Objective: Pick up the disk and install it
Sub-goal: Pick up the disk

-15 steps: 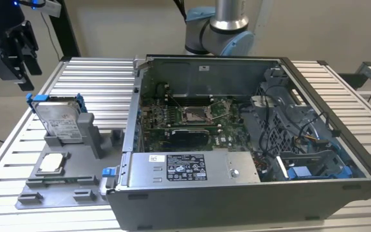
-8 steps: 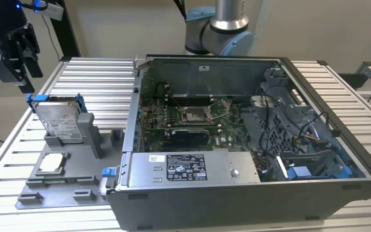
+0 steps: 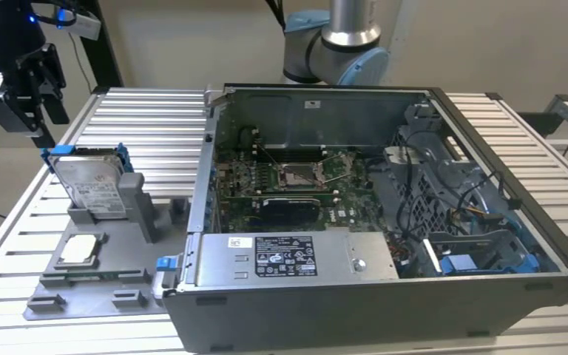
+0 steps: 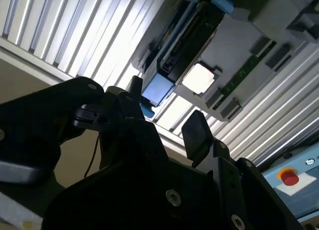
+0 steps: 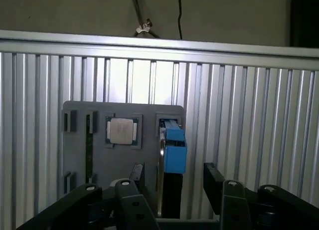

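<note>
The robot's gripper should next pick up the disk by grabbing the disk's upper end point(image 3: 91, 157), since the grey holder wraps around the disk's lower end.
The disk point(image 3: 92, 183), a silver-grey drive with a white label in a blue frame, stands upright on edge in a grey holder point(image 3: 116, 214) at the exterior view's left. My gripper point(image 3: 35, 117) hangs above it and slightly toward the exterior view's left, not touching it. In both wrist views the disk point(image 5: 173, 151) point(image 4: 182, 38) appears edge-on below the black fingers point(image 5: 213, 179). The gripper point(image 5: 174, 177) point(image 4: 164, 115) is open with nothing between its fingers.
A small square silver chip point(image 3: 79, 250) lies on the grey fixture plate point(image 3: 86, 292) beside the disk. The open computer case point(image 3: 363, 222) takes up the table's middle and right, with a labelled grey box point(image 3: 284, 255) and a blue-tabbed bay point(image 3: 472, 262). A red button point(image 4: 289, 177) sits off the table.
</note>
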Available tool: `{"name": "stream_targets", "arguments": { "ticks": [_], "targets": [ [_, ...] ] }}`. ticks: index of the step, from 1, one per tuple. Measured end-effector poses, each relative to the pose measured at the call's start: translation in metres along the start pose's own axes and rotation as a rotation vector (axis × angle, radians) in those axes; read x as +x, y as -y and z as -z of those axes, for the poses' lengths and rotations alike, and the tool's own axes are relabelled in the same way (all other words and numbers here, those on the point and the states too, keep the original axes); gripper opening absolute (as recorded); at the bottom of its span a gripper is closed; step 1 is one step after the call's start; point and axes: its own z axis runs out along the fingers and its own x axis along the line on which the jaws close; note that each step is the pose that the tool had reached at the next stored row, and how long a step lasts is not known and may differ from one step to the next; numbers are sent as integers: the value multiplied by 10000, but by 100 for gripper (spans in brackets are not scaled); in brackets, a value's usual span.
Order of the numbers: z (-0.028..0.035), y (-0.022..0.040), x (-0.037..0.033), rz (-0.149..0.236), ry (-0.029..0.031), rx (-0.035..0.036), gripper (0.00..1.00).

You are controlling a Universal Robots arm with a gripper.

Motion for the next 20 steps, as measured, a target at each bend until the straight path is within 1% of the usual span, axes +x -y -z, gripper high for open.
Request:
{"name": "stream_targets", "arguments": {
  "ticks": [2, 5, 11, 20],
  "targets": [
    [-24, 5, 1, -23, -24, -1, 100],
    [-71, 10, 1, -37, -41, 0, 100],
    [-170, 13, 3, -169, -48, 0, 100],
    [-326, 19, 3, -222, -48, 1, 100]
  ]
}}
